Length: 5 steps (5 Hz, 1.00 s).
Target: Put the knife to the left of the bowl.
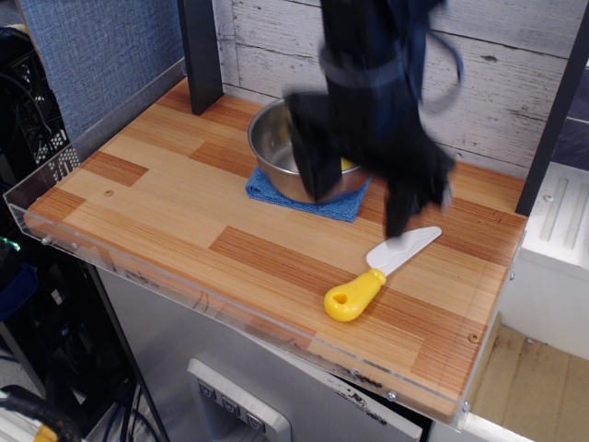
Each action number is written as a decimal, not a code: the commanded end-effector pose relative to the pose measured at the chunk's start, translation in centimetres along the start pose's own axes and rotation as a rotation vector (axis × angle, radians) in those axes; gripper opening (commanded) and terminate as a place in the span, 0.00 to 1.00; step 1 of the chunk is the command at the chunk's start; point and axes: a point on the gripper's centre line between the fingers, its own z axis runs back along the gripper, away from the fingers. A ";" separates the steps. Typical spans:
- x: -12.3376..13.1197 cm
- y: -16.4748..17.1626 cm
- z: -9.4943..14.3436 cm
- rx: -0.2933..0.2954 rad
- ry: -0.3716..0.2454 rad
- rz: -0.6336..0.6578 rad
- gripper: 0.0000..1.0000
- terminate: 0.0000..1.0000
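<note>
I need to put the knife beside the bowl [267, 138], so next my gripper needs to grab the knife by its yellow handle [354, 296].
The knife [379, 273] lies flat on the wooden table at the front right, its white blade pointing back right and its yellow handle toward the front edge. The steel bowl [267, 138] sits at the back centre on a blue cloth, mostly hidden behind my arm. My gripper [361, 204] is blurred with motion and hangs open and empty above the table, between the bowl and the knife. One dark finger [313, 166] is in front of the bowl, the other [408, 198] is just above the knife's blade tip.
A blue cloth [276, 193] lies under the bowl. A black post [201, 55] stands at the back left. A clear acrylic rim [184, 285] runs along the table's front and left edges. A white plank wall is behind.
</note>
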 end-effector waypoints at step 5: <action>-3.5 2.8 -12.5 0.096 0.256 0.029 0.00 0.00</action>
